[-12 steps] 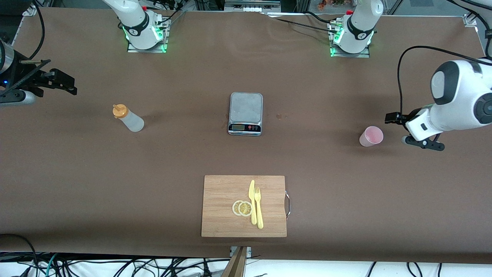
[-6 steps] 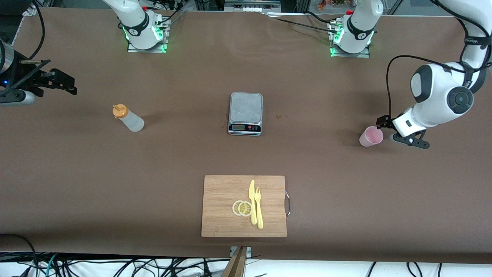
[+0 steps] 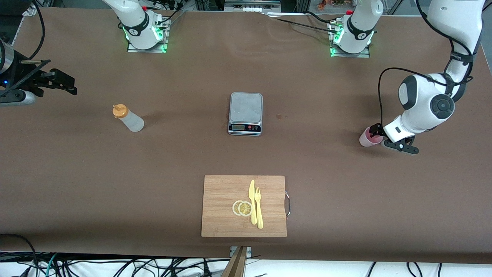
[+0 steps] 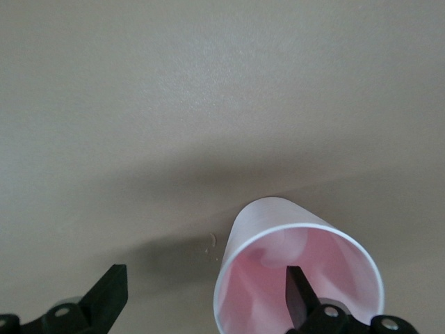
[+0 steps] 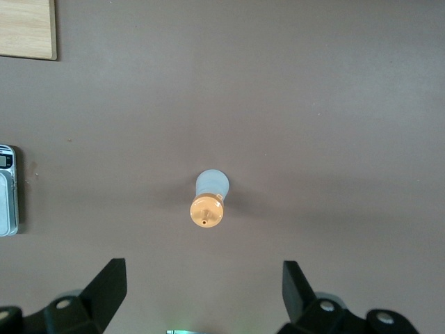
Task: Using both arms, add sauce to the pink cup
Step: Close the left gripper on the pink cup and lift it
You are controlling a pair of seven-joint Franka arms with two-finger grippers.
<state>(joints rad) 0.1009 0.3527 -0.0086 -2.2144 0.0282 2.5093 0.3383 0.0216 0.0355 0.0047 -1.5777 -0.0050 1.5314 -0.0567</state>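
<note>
The pink cup is ready for my left gripper to close on it: my fingers are on both sides of its side (image 3: 381, 140), and one reaches below the cup's rim, inside the opening.
The pink cup (image 3: 368, 139) (image 4: 278, 257) stands upright on the table toward the left arm's end. My left gripper (image 3: 387, 139) (image 4: 205, 271) is open and low at the cup. One of its fingers (image 4: 297, 296) shows over the cup's mouth. The other finger is apart from the cup over bare table, so the cup's wall lies between them. The sauce bottle (image 3: 128, 118) (image 5: 208, 198), whitish with an orange cap, stands toward the right arm's end. My right gripper (image 3: 68, 85) (image 5: 201, 271) hangs open in the air short of the bottle, with nothing between its fingers.
A grey kitchen scale (image 3: 246, 113) sits mid-table. Nearer the front camera lies a wooden cutting board (image 3: 223, 215) with two lemon slices (image 3: 242, 208), a yellow knife (image 3: 252, 202) and a fork (image 3: 258, 209). A small stain (image 3: 278, 115) marks the table beside the scale.
The left arm has lowered at the cup and its open gripper has reached the cup's rim. The right arm has not moved.
</note>
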